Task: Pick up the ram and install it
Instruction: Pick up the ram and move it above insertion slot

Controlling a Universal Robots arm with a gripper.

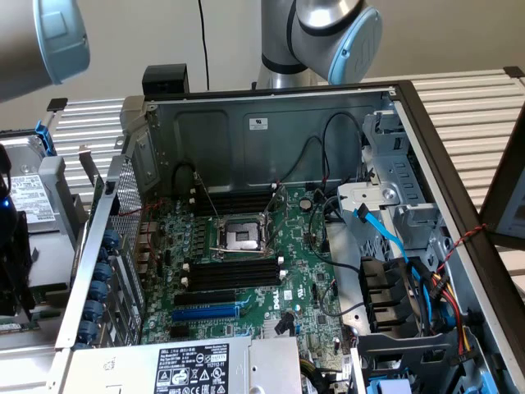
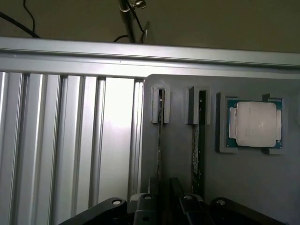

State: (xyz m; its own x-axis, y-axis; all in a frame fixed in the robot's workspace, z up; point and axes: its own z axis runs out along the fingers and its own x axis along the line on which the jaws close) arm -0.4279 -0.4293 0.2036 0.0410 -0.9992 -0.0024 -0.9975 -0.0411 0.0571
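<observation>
I need to pick up the ram by the open middle of its upper edge [image 2: 160, 172] with my gripper next, because the grey holder block [image 2: 155, 106] hugs the ram's end. Then I can install the ram.
Two ram sticks stand on edge in slots of a grey holder tray [image 2: 178, 154]: one ram [image 2: 161, 136] and a second ram [image 2: 200, 136] beside it, both thin and green. My gripper [image 2: 167, 208] hovers over the tray's near end, open, with nothing between its fingers. The first stick lines up with the gap between the fingers. In the exterior view, the open computer case shows the green motherboard [image 1: 303, 271] with black memory slots [image 1: 234, 275] beside the CPU socket [image 1: 242, 238].
A silver CPU chip [image 2: 255, 124] rests in a pocket of the same tray. The tray lies on a ribbed aluminium table [image 2: 65, 150]. The case [image 1: 426, 139] holds blue and black cables [image 1: 385, 238], a drive cage and a power supply [image 1: 193, 365].
</observation>
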